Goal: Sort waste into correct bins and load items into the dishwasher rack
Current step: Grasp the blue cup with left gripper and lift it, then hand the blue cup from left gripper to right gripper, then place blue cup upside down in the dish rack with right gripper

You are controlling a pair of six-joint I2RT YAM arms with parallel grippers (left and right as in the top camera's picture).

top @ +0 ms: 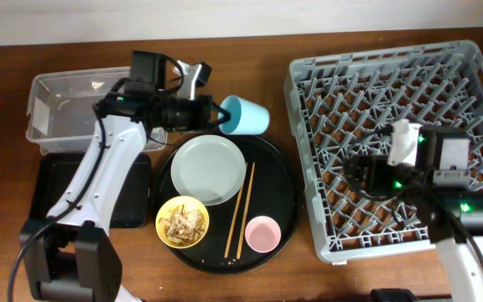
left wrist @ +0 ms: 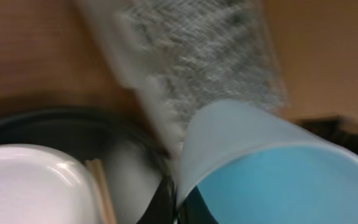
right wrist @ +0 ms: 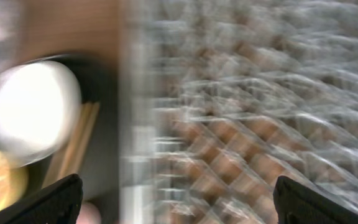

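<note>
The light blue cup point(top: 247, 115) needs to go rim-first into the dishwasher rack, so my right gripper needs to grab the cup's closed base next.
My left gripper point(top: 222, 115) is shut on the rim of the light blue cup point(top: 247, 115), which is tipped on its side at the back edge of the round black tray point(top: 282, 197). In the left wrist view the jaws point(left wrist: 176, 204) pinch the cup's wall point(left wrist: 272, 174). On the tray are the pale grey plate point(top: 208, 169), the wooden chopsticks point(top: 241, 210), the pink cup point(top: 262, 234) and the yellow bowl point(top: 182, 222) with beige food scraps. My right gripper point(top: 366, 174) is open and empty over the grey dishwasher rack point(top: 392, 75). No tissue or wrapper shows.
The clear plastic tub point(top: 57, 105) stands at the back left, with the flat black tray point(top: 53, 184) in front of it, partly under my left arm. The right wrist view is blurred and shows the rack point(right wrist: 260, 124), the plate point(right wrist: 30, 112) and the chopsticks point(right wrist: 73, 149).
</note>
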